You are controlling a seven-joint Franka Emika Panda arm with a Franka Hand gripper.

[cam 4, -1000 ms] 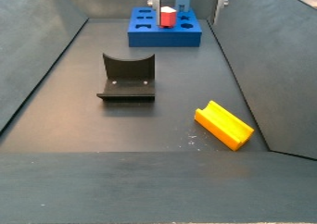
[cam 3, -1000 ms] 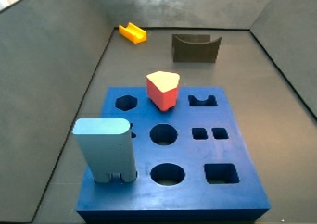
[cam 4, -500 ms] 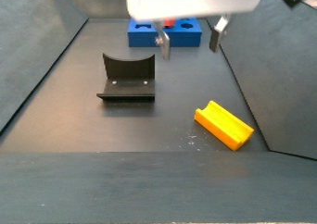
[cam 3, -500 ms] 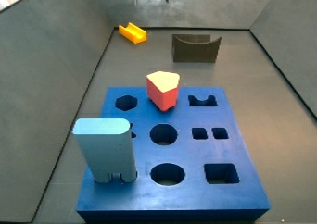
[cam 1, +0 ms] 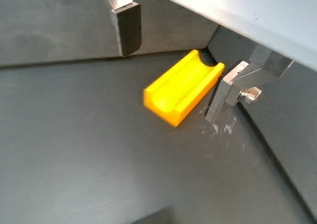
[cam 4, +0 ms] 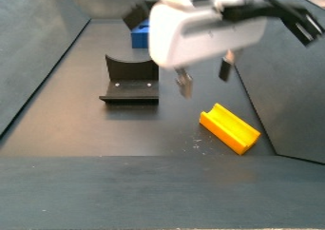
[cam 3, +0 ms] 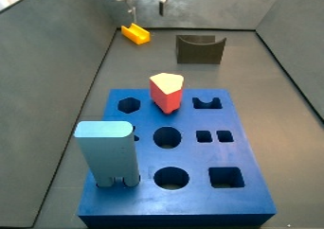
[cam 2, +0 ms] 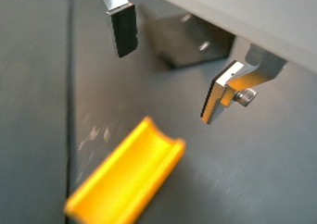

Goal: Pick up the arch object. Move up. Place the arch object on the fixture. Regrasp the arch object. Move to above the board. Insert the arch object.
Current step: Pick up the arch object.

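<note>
I will pick up the arch object by its long sides with my gripper next, to put it on the dark fixture (cam 3: 200, 49).
The yellow-orange arch object (cam 4: 229, 127) lies on its side on the dark floor near the side wall; it also shows in a side view (cam 3: 135, 32) and in both wrist views (cam 1: 183, 86) (cam 2: 124, 177). My gripper (cam 4: 204, 77) hangs open and empty above the floor, between the arch object and the fixture (cam 4: 129, 79). In a wrist view the gripper (cam 1: 177, 61) has one finger (cam 1: 227, 93) close beside the arch object's end. The gripper (cam 2: 172, 61) looks down past the fixture (cam 2: 186, 43). The blue board (cam 3: 177, 162) lies apart from them.
A red prism peg (cam 3: 166, 91) and a tall light-blue block (cam 3: 105, 152) stand in the board. Grey walls enclose the floor on both sides. The fixture (cam 3: 199, 49) stands near the back wall, right of the arch object.
The gripper has moved from over the board end toward the arch object and come lower. The arch object, fixture and board have not moved.
</note>
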